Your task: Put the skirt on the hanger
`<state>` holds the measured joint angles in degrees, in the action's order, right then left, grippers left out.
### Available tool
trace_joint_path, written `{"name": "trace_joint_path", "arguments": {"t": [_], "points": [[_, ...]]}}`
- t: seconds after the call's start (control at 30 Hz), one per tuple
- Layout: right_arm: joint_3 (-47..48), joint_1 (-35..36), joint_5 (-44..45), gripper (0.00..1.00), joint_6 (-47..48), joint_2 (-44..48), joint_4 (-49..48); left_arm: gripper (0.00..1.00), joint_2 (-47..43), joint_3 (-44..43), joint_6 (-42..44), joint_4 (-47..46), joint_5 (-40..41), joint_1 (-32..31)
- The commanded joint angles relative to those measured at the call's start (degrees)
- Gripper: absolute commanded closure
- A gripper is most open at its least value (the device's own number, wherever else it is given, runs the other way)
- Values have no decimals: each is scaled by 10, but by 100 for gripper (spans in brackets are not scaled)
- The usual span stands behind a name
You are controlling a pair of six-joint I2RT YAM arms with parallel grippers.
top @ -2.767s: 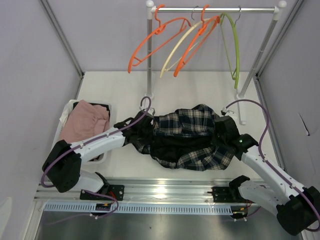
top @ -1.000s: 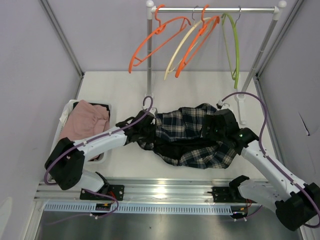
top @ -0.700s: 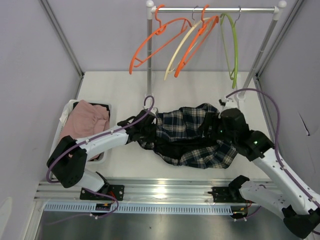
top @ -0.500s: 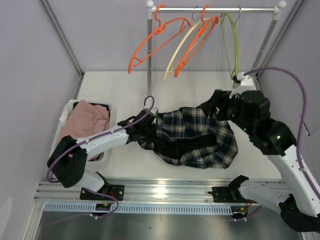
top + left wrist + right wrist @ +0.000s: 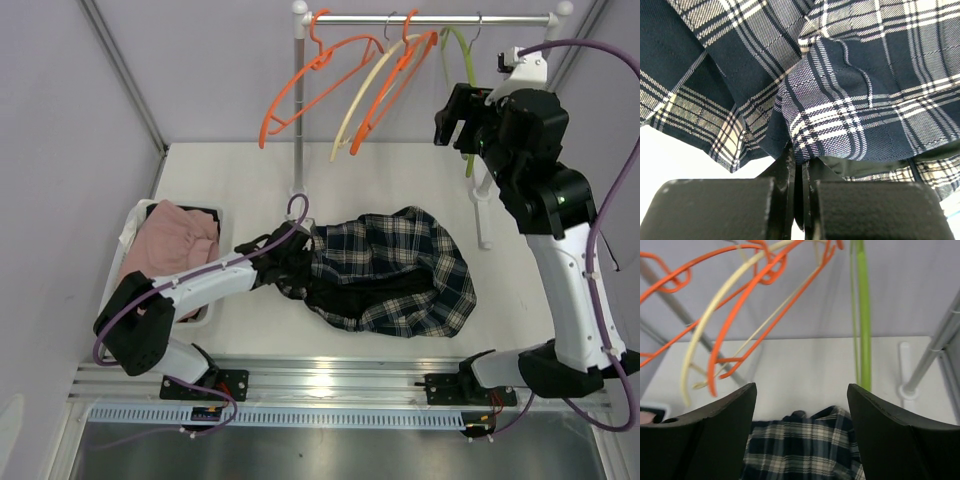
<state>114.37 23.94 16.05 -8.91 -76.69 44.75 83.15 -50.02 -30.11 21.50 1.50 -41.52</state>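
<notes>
The green hanger's far end should stay free to go into the skirt (image 5: 390, 270). My right gripper should grab the hanger by its near arm (image 5: 470, 161) next.
The navy and white plaid skirt (image 5: 390, 270) lies crumpled on the white table. My left gripper (image 5: 290, 262) is shut on its left edge. In the left wrist view the fabric (image 5: 850, 100) is pinched between the closed fingers of the left gripper (image 5: 801, 165). My right gripper (image 5: 455, 115) is raised high by the rail, open and empty, just left of the green hanger (image 5: 470, 110). In the right wrist view the right gripper (image 5: 801, 390) frames the skirt (image 5: 805, 450) far below, with the green hanger (image 5: 862, 315) ahead to the right. Two orange hangers (image 5: 300, 95) and a cream one (image 5: 360, 100) hang further left.
A white basket (image 5: 135, 225) holding pink cloth (image 5: 175, 245) stands at the left of the table. The rack's rail (image 5: 430, 18) runs across the back on two white posts; the left post (image 5: 298, 110) stands behind the skirt.
The right gripper has let go of the skirt's right side and swung up to the hangers. That side of the skirt has dropped onto the table. The left gripper has stayed put.
</notes>
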Motion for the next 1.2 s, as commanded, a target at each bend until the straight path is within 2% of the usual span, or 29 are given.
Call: {"name": "trace_joint_path", "arguments": {"t": [0.0,0.07,0.17,0.3,0.43,0.6,0.8,0.9,0.93,1.03,1.17], "points": [[12,-47,5,20,52,-18,-59,100,-24,15,-2,-11,3,-1],[11,-96,-58,19,44,-27,-75,100,-25,19,-1,-11,0,-1],[13,-131,-112,19,35,-44,-93,100,-28,22,0,-12,-5,-2],[34,-169,-144,19,28,-82,-97,100,-34,19,3,-5,-3,-3],[71,-175,-175,21,26,-126,-92,100,-42,16,5,4,-1,-3],[96,-175,-167,27,21,-166,-90,100,-50,15,8,13,4,-2],[87,-175,-137,41,21,-172,-96,100,-58,18,9,19,4,-2],[82,-174,-134,54,22,-170,-97,100,-64,17,12,23,3,-3],[80,-175,-133,61,21,-168,-97,100,-69,15,13,27,4,-2],[75,-175,-133,72,22,-168,-99,100,-76,13,14,29,4,-3],[80,-175,-136,80,22,-171,-97,100,-83,9,17,39,7,-2]]}}
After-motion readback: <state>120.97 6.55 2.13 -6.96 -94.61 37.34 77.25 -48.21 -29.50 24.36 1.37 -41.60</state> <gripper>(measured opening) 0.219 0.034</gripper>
